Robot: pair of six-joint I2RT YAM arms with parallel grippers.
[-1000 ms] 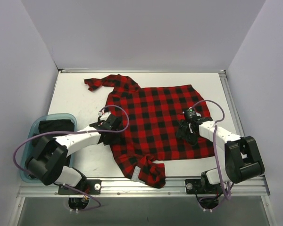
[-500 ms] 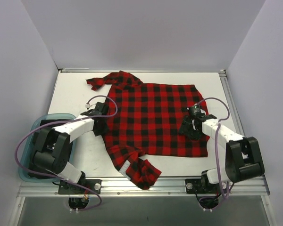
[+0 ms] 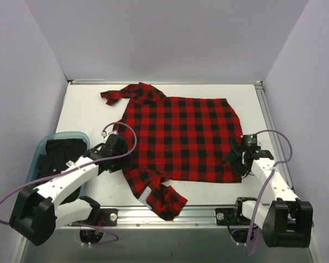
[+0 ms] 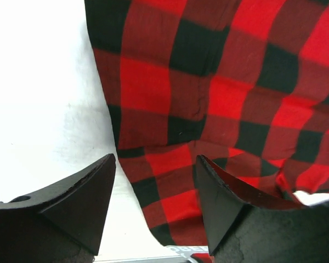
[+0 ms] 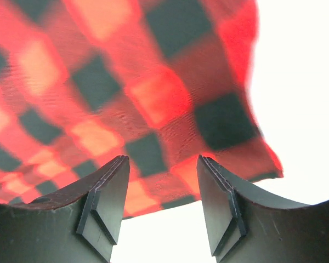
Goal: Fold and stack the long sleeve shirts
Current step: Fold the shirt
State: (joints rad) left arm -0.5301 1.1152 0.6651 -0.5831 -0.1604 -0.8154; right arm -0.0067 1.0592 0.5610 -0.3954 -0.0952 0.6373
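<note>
My right gripper grabs the red-and-black shirt by its near corner [image 3: 238, 179] [image 5: 266, 166] next, to fold the shirt's near edge inward over the shirt.
One of the long sleeve shirts [image 3: 181, 137], red-and-black check, lies spread flat on the white table [image 3: 90, 112]. One sleeve [image 3: 112, 96] points to the far left, and a bunched part with a white strip [image 3: 163, 200] sits at the near edge. My left gripper [image 3: 116, 149] stands open at the shirt's left edge. In the left wrist view that cloth edge [image 4: 170, 181] lies under the gap between the open jaws of the left gripper [image 4: 155, 160]. My right gripper [image 3: 241, 157] is open at the shirt's near right corner [image 5: 230, 148], with nothing between its fingers [image 5: 107, 203].
A teal bin [image 3: 71, 134] holding dark clothes [image 3: 57, 153] stands at the left, beside the left arm. Grey walls close in the table at the back and both sides. A metal rail [image 3: 170, 216] runs along the near edge.
The shirt's near part was pulled to the left. The left gripper opened and drew back toward the near left. The right gripper slid off the cloth to the shirt's right edge.
</note>
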